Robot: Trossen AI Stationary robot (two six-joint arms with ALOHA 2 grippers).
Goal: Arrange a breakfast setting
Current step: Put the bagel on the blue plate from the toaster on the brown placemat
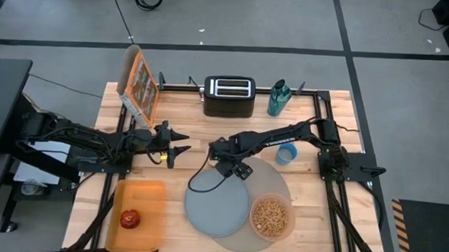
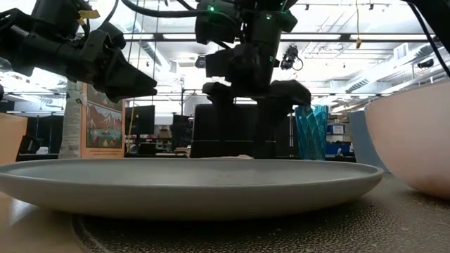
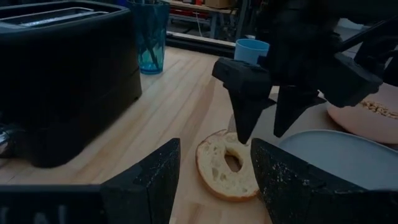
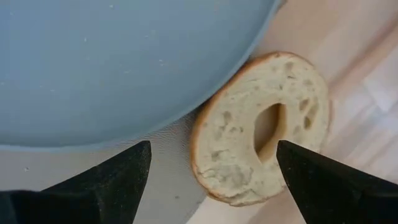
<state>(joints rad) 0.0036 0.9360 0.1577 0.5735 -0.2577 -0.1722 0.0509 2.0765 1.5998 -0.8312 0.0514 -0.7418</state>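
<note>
The right gripper grabs the bagel half by its crusted rim [image 4: 208, 155] beside the hole next, to set it on the grey-blue plate [image 4: 112, 68].
A bagel half [image 4: 261, 127] lies flat, cut face up, against the rim of the grey-blue plate [image 1: 215, 205]. It rests partly on the edge of the round grey mat [image 1: 271, 177] and partly on the wood. My right gripper [image 1: 224, 162] is open and points down over the bagel, one finger over its hole and the other outside its rim, not touching it. My left gripper [image 1: 180, 143] is open and empty, level, just left of the bagel [image 3: 227, 165]. The pink bowl [image 1: 271, 215] holds cereal. The blue cup [image 1: 287, 153] stands by the mat. The red apple [image 1: 130, 219] lies on the orange tray. The spoon is out of view.
A black toaster [image 1: 228, 96] and a teal glass [image 1: 279, 98] stand at the far edge. A cereal box [image 1: 139, 84] stands at the far left. The orange tray [image 1: 149, 195] lies at the near left. Bare wood shows between the toaster and the mat.
</note>
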